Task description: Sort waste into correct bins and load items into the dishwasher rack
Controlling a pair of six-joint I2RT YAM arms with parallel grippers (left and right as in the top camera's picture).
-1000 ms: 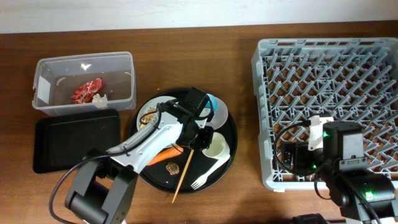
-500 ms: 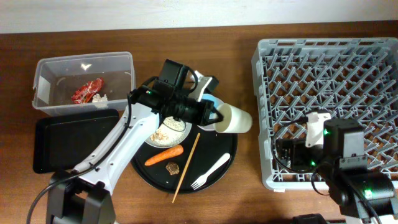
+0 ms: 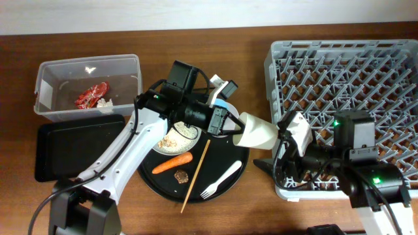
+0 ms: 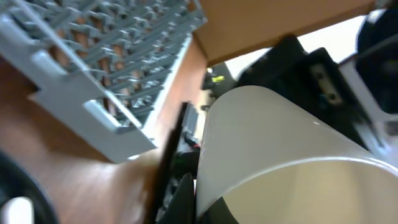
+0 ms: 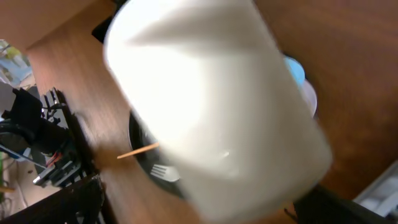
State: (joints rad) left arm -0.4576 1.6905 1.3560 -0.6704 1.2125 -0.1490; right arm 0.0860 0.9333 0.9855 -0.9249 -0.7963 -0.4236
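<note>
The small white cup needs its rim free to go into the dishwasher rack with the opening down. My right gripper should grip the cup around its base end next.
My left gripper is shut on the rim of the small white cup and holds it on its side in the air, between the round tray and the dishwasher rack. In the left wrist view the cup fills the lower right of the frame, with a finger pinching its rim. My right gripper is open just right of the cup's base; the cup fills its view, blurred. The white plate holds rice. The carrot, brown chunk and fork lie on the tray. The light blue cup is partly hidden.
The clear tub at the back left holds the red wrapper. The shallow black tray lies in front of it. A wooden chopstick lies on the round black tray.
My left gripper lifted the small white cup off the round tray and carried it right. My right arm swung left from the rack's front edge to meet the cup.
</note>
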